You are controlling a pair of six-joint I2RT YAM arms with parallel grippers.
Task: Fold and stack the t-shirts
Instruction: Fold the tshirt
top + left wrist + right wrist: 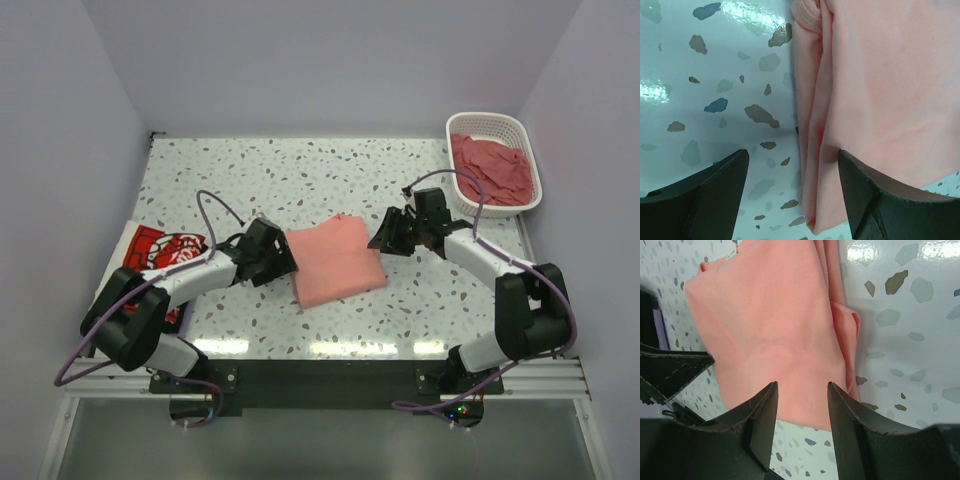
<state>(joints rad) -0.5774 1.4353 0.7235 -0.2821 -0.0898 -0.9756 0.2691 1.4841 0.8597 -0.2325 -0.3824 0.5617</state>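
Observation:
My left gripper grips the salmon-pink t-shirt by its folded edge facing the white t-shirt next, layers together, to stack it still folded.
A folded salmon-pink t-shirt (335, 262) lies flat in the middle of the table. My left gripper (284, 258) is open at its left edge; in the left wrist view the gripper (792, 165) straddles the shirt's folded edge (815, 150), with one finger (890, 200) over the cloth (880, 75). My right gripper (383, 236) is open at the shirt's right side; in the right wrist view the gripper (802, 385) hovers over the shirt (770, 315) and holds nothing. A white t-shirt with red-and-black print (155, 250) lies at the far left under my left arm.
A white slatted basket (470, 128) at the back right holds more pink t-shirts (492, 168). White walls enclose the speckled table (300, 170) on three sides. The left gripper's tip (670, 370) shows in the right wrist view.

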